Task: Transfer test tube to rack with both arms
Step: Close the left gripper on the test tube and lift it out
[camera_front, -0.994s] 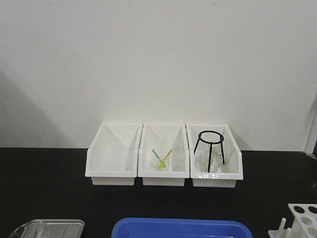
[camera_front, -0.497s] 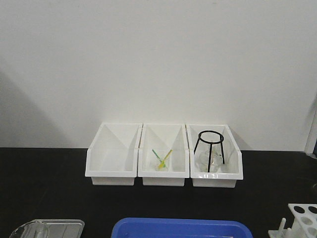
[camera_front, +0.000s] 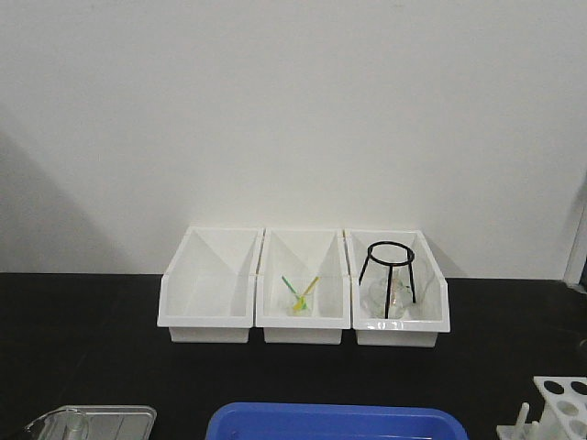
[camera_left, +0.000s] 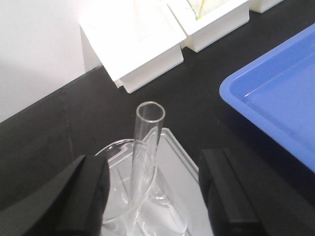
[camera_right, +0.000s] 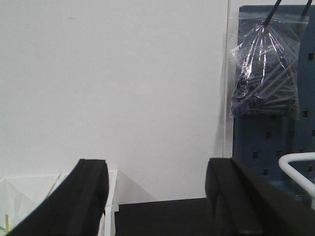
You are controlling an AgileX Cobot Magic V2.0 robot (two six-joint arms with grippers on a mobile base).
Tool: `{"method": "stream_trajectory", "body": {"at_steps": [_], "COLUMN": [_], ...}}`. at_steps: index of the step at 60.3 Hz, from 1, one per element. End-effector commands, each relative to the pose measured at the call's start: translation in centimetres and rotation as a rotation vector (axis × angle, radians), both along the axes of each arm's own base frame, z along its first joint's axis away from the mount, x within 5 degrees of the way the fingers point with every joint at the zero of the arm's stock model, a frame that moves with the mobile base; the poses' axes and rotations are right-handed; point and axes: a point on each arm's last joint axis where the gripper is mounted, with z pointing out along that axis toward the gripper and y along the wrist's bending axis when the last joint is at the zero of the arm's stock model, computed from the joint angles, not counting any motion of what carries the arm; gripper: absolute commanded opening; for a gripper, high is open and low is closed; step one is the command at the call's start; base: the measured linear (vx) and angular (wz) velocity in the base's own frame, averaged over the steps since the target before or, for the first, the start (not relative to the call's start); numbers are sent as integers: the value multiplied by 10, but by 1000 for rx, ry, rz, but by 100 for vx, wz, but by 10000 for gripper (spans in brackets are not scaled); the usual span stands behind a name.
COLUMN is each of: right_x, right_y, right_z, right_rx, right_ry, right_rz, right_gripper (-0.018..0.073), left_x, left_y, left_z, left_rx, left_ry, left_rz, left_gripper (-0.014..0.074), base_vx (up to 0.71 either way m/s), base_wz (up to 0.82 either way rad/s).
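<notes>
The robot's left gripper should next grab the test tube by its upper end near the test tube's opening (camera_left: 147, 123), so that it can transfer the tube to the rack.
The test tube (camera_left: 147, 142) stands upright inside a clear glass beaker (camera_left: 111, 150), its open mouth toward the left wrist camera. My left gripper (camera_left: 152, 196) is open, one black finger on each side of the tube, neither touching it. In the front view the tube's mouth (camera_front: 73, 422) shows at the bottom left, and the white rack (camera_front: 559, 403) sits at the bottom right corner. My right gripper (camera_right: 156, 196) is open and holds nothing, facing the white wall. Only the dark tip of my left gripper appears in the front view, at the bottom left.
The beaker rests on a metal tray (camera_front: 124, 417). A blue tray (camera_front: 335, 422) lies front centre. Three white bins (camera_front: 209, 312) line the back; the right one holds a black tripod (camera_front: 390, 275). A blue pegboard with a clear plastic bag of long black items (camera_right: 266, 73) hangs on the right.
In the front view my left gripper has come in over the glassware on the metal tray at the bottom left. Everything else is unchanged.
</notes>
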Motion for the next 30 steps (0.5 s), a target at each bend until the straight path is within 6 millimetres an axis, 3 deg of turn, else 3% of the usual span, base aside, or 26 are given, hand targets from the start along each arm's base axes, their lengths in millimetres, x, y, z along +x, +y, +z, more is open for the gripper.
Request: {"method": "stream_trajectory", "body": {"at_steps": [1, 30], "right_x": [-2, -2], "right_y": [1, 1], "right_z": [19, 19], "right_rx": [-30, -30], "right_ry": [-111, -108], "right_rz": [0, 0], "right_gripper": [470, 470], "left_x": [13, 53], "left_y": [-2, -7], "left_z": [15, 7], "left_rx": [-85, -133], "left_ry": [-116, -132], "left_rz": [25, 59], "left_gripper": [518, 518], "base_vx": [0, 0], "base_wz": [0, 0]}}
